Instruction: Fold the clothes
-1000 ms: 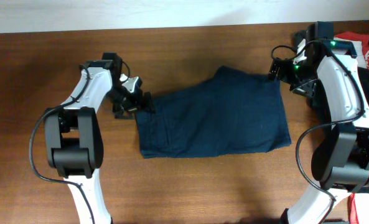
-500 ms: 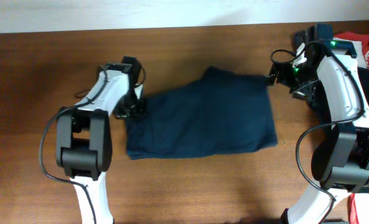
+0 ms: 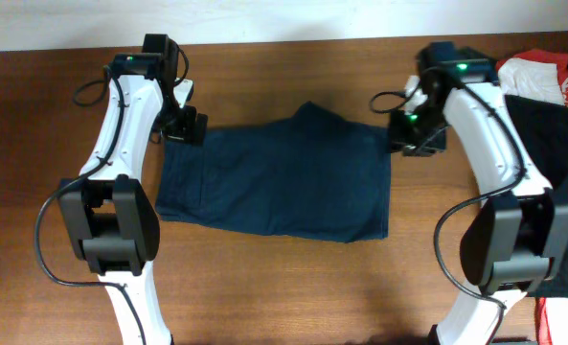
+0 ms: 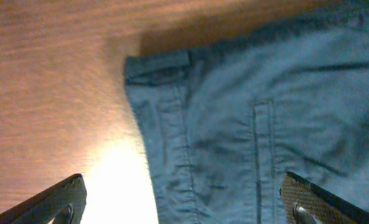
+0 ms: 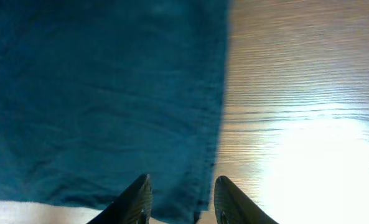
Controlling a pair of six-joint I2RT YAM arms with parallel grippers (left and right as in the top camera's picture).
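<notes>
The navy shorts [image 3: 274,187] need to be folded inward on one side, so the left gripper should next pick them up on that side by the outer edge near the waistband corner [image 3: 167,165].
The navy denim-like shorts [image 3: 274,187] lie folded flat in the middle of the table, also seen in the left wrist view [image 4: 265,112] and the right wrist view [image 5: 97,93]. My left gripper [image 3: 183,126] hovers over their upper left corner, jaws wide open [image 4: 181,208] and nothing held; the waistband corner lies just ahead. My right gripper [image 3: 405,134] is at the upper right corner. Its jaws [image 5: 181,202] are narrowed but still gapped, with the shorts' edge lying flat on the table well below the fingertips [image 5: 137,199]. Black clothes [image 3: 552,125] and red-and-white clothes [image 3: 537,72] lie at the far right.
The wooden table [image 3: 293,287] shows bare in front of the shorts and to the left. The pile of other garments crowds the right edge beside my right arm. A pale wall runs along the back.
The shorts slid left. My left gripper let go, opened wide and moved back-left. My right gripper moved left to the shorts' right corner and its jaws narrowed.
</notes>
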